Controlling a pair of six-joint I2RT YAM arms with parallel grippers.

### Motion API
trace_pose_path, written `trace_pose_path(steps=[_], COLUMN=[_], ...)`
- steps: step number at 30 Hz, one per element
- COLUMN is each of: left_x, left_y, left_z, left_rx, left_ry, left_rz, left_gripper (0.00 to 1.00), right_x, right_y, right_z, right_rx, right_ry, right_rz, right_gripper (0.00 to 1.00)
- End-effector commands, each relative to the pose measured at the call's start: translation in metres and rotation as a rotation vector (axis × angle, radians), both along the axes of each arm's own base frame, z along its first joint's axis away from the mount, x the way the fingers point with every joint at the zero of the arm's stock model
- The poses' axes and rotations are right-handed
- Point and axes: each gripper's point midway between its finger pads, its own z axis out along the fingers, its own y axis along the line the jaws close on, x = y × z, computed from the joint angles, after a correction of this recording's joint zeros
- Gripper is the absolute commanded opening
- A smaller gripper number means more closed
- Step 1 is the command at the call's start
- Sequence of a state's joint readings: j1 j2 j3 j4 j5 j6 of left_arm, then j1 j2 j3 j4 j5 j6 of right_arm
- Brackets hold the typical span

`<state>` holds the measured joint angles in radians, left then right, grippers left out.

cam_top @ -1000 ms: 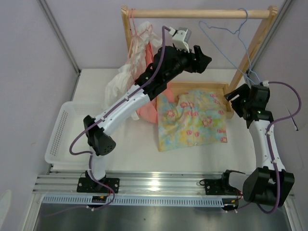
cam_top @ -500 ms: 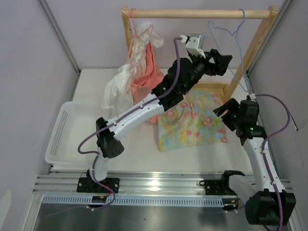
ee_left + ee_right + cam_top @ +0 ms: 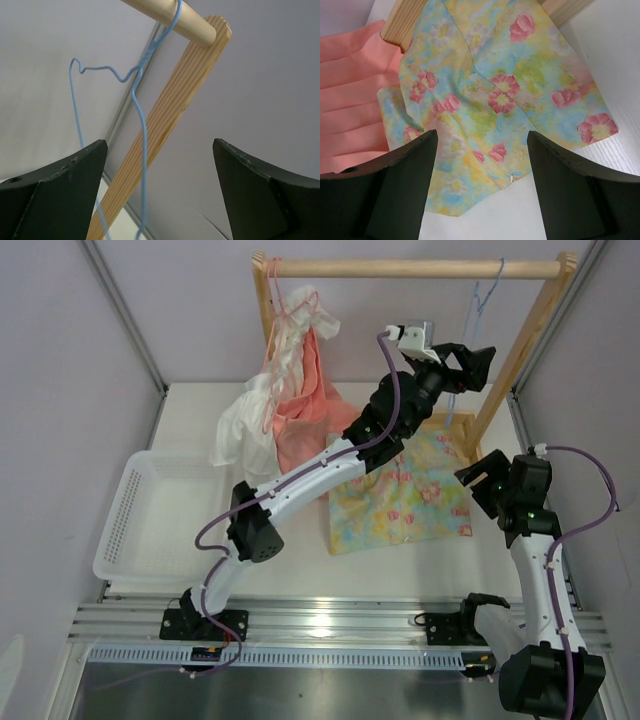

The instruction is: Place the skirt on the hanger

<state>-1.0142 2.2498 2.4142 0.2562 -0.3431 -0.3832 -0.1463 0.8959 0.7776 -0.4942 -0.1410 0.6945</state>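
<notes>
I need to grab the hanger with my left gripper by its near wire arm below the hook (image 3: pixel 477 324). The hook and far arm then stay free for the skirt (image 3: pixel 400 495).
The skirt (image 3: pixel 400 495), pale yellow and blue with pink flowers, lies flat on the table, partly over the rack's wooden base. The thin light-blue hanger (image 3: pixel 486 288) hangs by its hook from the wooden rod (image 3: pixel 400 268), near its right end. My left gripper (image 3: pixel 480 368) is raised at the hanger and open. In the left wrist view the hanger's wire (image 3: pixel 141 130) runs down between the two fingers, closer to the left one, with no contact seen; the left gripper (image 3: pixel 157 167) holds nothing. My right gripper (image 3: pixel 482 170) hovers open above the skirt's (image 3: pixel 495 100) near right edge.
A salmon-pink garment (image 3: pixel 300 420) and a white one (image 3: pixel 245 425) hang at the rod's left end. The rack's slanted right post (image 3: pixel 520 350) stands just beyond the hanger. A white basket (image 3: pixel 150 520) sits at the left of the table.
My left arm has swung right and up to the hanger while its jaws widened. The hanger has turned nearly edge-on. My right arm has drawn back toward the skirt's near right side.
</notes>
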Motion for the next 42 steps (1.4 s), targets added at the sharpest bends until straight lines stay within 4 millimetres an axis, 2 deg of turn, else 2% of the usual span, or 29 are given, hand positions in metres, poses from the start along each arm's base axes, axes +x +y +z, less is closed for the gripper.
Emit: trace_pose_path(steps=[1,2,5,7,8,9,10,13,14,18,19,22,23,25,26,27,28,30,31,33,34,36,37,38,39,40,42], left_x=[-0.007,-0.002,0.010,0.023,0.027,0.031,0.034,0.037,0.036,0.033,0.029,0.022,0.012,0.006,-0.003,-0.005,-0.003,-0.009,-0.008,-0.007,-0.015,-0.012,-0.023,-0.028,-0.023,-0.041,-0.042], left_y=[0.009,0.003,0.005,0.007,0.008,0.007,0.008,0.013,0.015,0.031,0.041,0.053,0.059,0.063,0.072,0.076,0.075,0.087,0.090,0.087,0.100,0.095,0.108,0.112,0.102,0.117,0.113], left_z=[0.039,0.030,0.018,0.005,0.000,-0.006,-0.010,-0.008,-0.005,0.022,0.038,0.061,0.078,0.088,0.104,0.109,0.103,0.118,0.118,0.102,0.116,0.096,0.111,0.112,0.074,0.092,0.043], left_rx=[-0.105,-0.087,-0.041,-0.006,0.007,0.032,0.048,0.092,0.095,0.095,0.075,0.063,0.048,0.060,0.033,0.044,0.061,0.035,0.042,0.074,0.062,0.140,0.128,0.138,0.216,0.202,0.297], left_ry=[-0.097,-0.097,-0.100,-0.096,-0.094,-0.096,-0.097,-0.130,-0.140,-0.192,-0.210,-0.264,-0.307,-0.344,-0.374,-0.400,-0.399,-0.411,-0.406,-0.397,-0.415,-0.390,-0.405,-0.410,-0.371,-0.401,-0.355], left_rz=[0.022,0.028,0.093,0.140,0.153,0.160,0.168,0.206,0.213,0.237,0.239,0.230,0.210,0.208,0.202,0.213,0.211,0.204,0.205,0.188,0.184,0.150,0.144,0.132,0.098,0.076,0.023], left_gripper=[0.93,0.93,0.93,0.89,0.83,0.68,0.62,0.39,0.26,0.03,0.00,0.00,0.00,0.00,0.00,0.00,0.00,0.00,0.00,0.00,0.00,0.00,0.00,0.00,0.00,0.00,0.00], right_x=[-0.002,-0.001,0.000,0.001,0.001,0.001,0.001,0.001,0.002,0.006,0.006,0.009,0.011,0.014,0.015,0.016,0.017,0.018,0.019,0.020,0.021,0.022,0.023,0.024,0.023,0.024,0.026], right_y=[0.002,0.002,0.004,0.006,0.007,0.007,0.006,0.006,0.006,0.006,0.006,0.006,0.006,0.006,0.006,0.006,0.006,0.006,0.006,0.006,0.006,0.003,0.002,0.000,-0.002,-0.004,-0.006], right_z=[0.000,0.000,0.002,0.002,0.002,0.001,-0.001,-0.002,-0.003,-0.001,0.000,0.003,0.004,0.006,0.007,0.007,0.008,0.009,0.010,0.009,0.010,0.011,0.011,0.013,0.013,0.013,0.017], right_rx=[-0.006,-0.007,-0.002,0.002,0.004,0.002,0.002,-0.003,-0.001,-0.001,-0.005,-0.007,-0.006,-0.006,-0.008,-0.008,-0.007,-0.004,-0.004,-0.005,-0.008,-0.021,-0.028,-0.037,-0.040,-0.043,-0.045], right_ry=[-0.007,-0.006,-0.010,-0.011,-0.012,-0.008,-0.005,-0.009,-0.010,-0.018,-0.022,-0.033,-0.034,-0.043,-0.046,-0.050,-0.055,-0.055,-0.058,-0.052,-0.057,-0.056,-0.054,-0.057,-0.050,-0.045,-0.051], right_rz=[0.022,0.025,0.039,0.049,0.055,0.057,0.056,0.059,0.059,0.064,0.062,0.064,0.067,0.072,0.073,0.074,0.073,0.075,0.076,0.075,0.077,0.070,0.068,0.067,0.059,0.055,0.046], right_gripper=[0.79,0.79,0.79,0.79,0.79,0.79,0.79,0.78,0.78,0.78,0.78,0.77,0.77,0.76,0.76,0.76,0.76,0.76,0.76,0.76,0.76,0.76,0.76,0.76,0.76,0.76,0.76])
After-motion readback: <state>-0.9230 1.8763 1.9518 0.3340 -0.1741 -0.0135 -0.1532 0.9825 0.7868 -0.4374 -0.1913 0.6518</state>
